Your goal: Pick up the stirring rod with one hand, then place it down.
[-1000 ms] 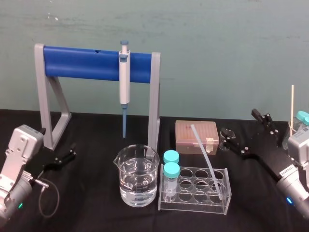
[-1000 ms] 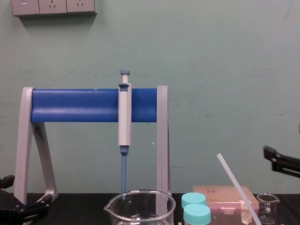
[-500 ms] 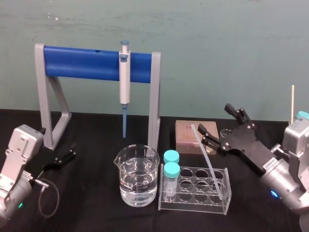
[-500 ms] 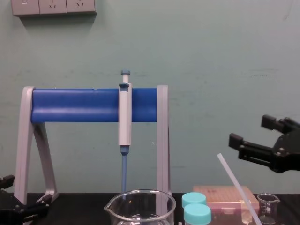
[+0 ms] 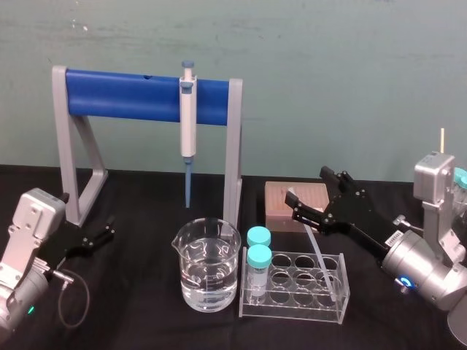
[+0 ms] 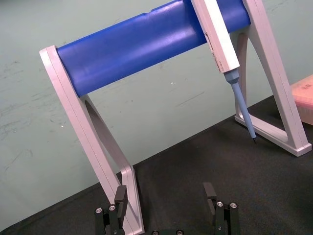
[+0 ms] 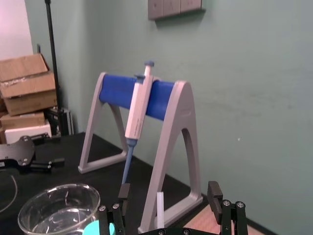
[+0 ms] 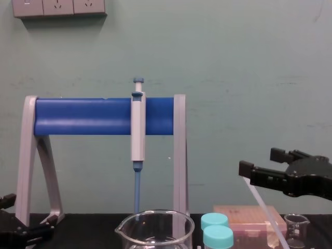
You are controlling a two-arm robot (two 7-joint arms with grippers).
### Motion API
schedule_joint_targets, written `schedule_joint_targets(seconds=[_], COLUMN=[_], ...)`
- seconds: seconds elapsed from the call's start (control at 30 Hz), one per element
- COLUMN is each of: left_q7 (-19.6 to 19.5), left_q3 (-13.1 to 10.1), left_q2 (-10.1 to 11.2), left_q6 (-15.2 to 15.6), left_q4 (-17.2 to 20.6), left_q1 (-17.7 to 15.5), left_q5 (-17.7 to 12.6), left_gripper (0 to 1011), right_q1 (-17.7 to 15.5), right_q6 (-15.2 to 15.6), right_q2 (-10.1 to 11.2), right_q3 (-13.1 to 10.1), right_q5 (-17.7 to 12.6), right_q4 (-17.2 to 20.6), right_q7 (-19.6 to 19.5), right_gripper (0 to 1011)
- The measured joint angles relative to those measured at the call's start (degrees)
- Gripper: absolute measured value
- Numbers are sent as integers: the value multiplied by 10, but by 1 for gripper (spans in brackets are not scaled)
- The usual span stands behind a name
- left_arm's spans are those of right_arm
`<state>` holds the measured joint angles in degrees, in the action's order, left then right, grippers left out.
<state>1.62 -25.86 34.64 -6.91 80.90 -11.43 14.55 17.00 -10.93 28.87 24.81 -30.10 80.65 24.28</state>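
My right gripper should next pick up the stirring rod by its free upper part (image 8: 255, 194), because the stirring rod's lower end is down inside the clear tube rack.
The stirring rod (image 5: 319, 255) is a thin translucent white rod that leans up and to the left out of the clear test tube rack (image 5: 295, 290). My right gripper (image 5: 309, 193) is open at the rod's upper end, with one black finger on each side and neither touching it. In the right wrist view the rod's tip (image 7: 160, 209) stands between the spread fingers of the right gripper (image 7: 168, 192). The chest view shows the same gripper (image 8: 259, 161) just above the rod (image 8: 262, 205). My left gripper (image 5: 111, 227) rests open at the table's left and holds nothing (image 6: 165, 193).
A grey stand with a blue bar (image 5: 131, 95) holds the grey-and-blue pipette (image 5: 188, 120). A beaker of water (image 5: 206, 266) and two teal-capped vials (image 5: 257, 257) stand left of the rod. A pink tip box (image 5: 277, 200) lies behind the rack, and bottles (image 5: 460, 182) stand at the far right.
My right gripper has swung in from the right edge to the rod's upper end, staying open. The rod and the left arm have not moved.
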Motion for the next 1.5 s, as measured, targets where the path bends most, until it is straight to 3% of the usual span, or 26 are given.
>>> schedule_joint_targets(seconds=[0.13, 0.67, 1.0, 1.5], left_q7=[0, 0, 0, 0], left_q3=[0, 0, 0, 0], left_q2=[0, 0, 0, 0], left_q6=[0, 0, 0, 0], left_q4=[0, 0, 0, 0], left_q1=[0, 0, 0, 0], left_q5=[0, 0, 0, 0], left_gripper=[1001, 1000, 1000, 1000], right_q1=[8, 27, 29, 28], right_q6=[30, 81, 89, 89], right_q2=[-3, -22, -30, -29], right_q3=[0, 5, 2, 2], right_q5=[1, 23, 37, 35], right_q4=[-7, -49, -57, -57], right_q7=[4, 27, 33, 33], right_gripper=[1003, 1003, 1003, 998])
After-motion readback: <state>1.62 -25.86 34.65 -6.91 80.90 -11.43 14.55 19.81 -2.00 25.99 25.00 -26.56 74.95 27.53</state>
